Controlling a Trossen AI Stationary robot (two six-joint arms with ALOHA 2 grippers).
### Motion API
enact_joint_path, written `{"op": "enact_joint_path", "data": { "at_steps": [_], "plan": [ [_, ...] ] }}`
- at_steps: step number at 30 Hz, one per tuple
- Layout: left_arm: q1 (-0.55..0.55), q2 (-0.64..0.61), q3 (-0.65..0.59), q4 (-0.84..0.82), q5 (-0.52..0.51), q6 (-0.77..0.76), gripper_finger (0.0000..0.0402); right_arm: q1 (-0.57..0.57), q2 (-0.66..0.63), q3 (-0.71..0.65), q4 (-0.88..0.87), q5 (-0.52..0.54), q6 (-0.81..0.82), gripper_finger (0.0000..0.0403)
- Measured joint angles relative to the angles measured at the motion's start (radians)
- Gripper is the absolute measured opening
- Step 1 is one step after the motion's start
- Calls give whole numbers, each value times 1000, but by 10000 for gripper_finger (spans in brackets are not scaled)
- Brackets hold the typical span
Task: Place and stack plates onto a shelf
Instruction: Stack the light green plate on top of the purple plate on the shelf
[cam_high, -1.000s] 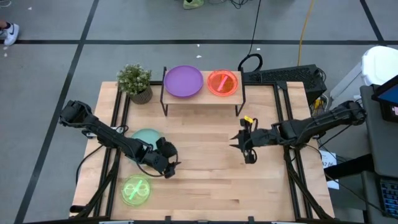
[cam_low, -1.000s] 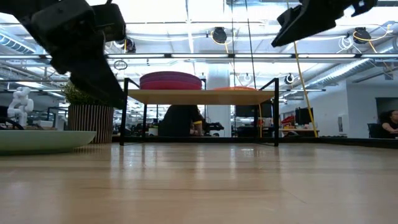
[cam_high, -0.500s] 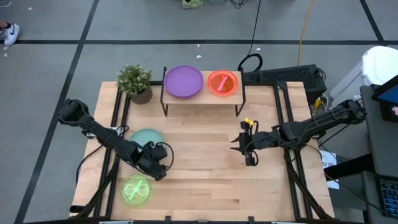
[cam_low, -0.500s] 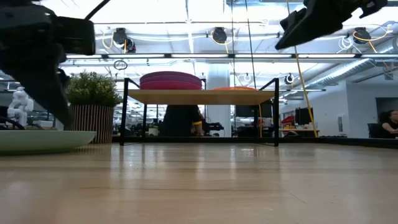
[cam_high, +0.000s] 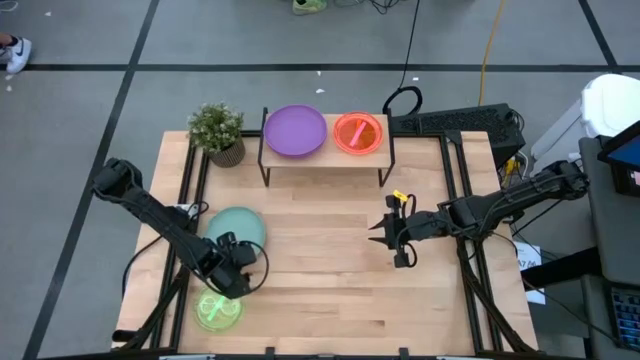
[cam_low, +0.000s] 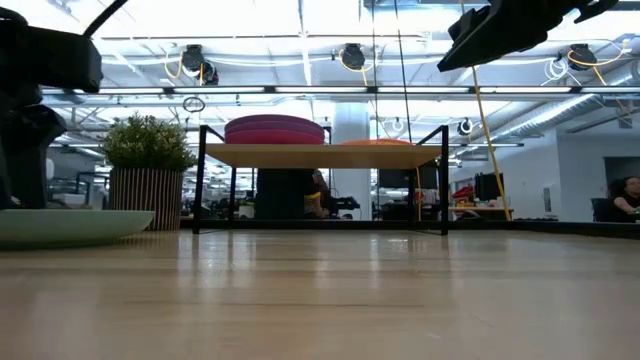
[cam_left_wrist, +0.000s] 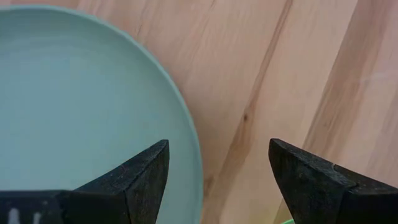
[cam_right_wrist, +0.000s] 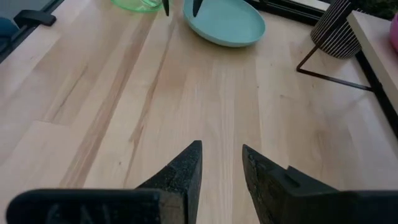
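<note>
I should stack the teal plate on the purple plate (cam_high: 295, 130) on the shelf, so my left gripper should next grab its rim (cam_high: 260, 243).
On the shelf (cam_high: 322, 152) at the far edge lie a purple plate (cam_high: 295, 130), topping a magenta stack (cam_low: 275, 130) in the low view, and a smaller orange plate (cam_high: 357, 132) with a pink strip in it. A teal plate (cam_high: 238, 225) and a lime-green plate (cam_high: 215, 309) rest flat on the table's left near side. My left gripper (cam_left_wrist: 217, 144) hangs open, pointing down, over the teal plate's rim (cam_left_wrist: 186, 124), one finger on either side of it. My right gripper (cam_right_wrist: 221, 147) hovers narrowly open at the table's right middle (cam_high: 385, 232).
A potted plant (cam_high: 218, 132) stands at the shelf's left end. A keyboard and cables (cam_high: 455, 120) lie beyond the far right corner. Bare wood (cam_high: 320, 270) spans the table's middle between the two arms.
My left gripper has moved toward the table's near left, from beside the teal plate's right rim to over the teal plate's near rim. No plate has moved.
</note>
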Motion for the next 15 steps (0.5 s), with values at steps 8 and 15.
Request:
{"op": "enact_joint_path", "data": {
  "at_steps": [8,15],
  "plan": [
    [-19,16,0,-42,-54,-2,280,0,0,0,0,0,-1,100],
    [-20,68,-12,-33,-11,6,263,0,0,0,0,0,0,100]
  ]
}}
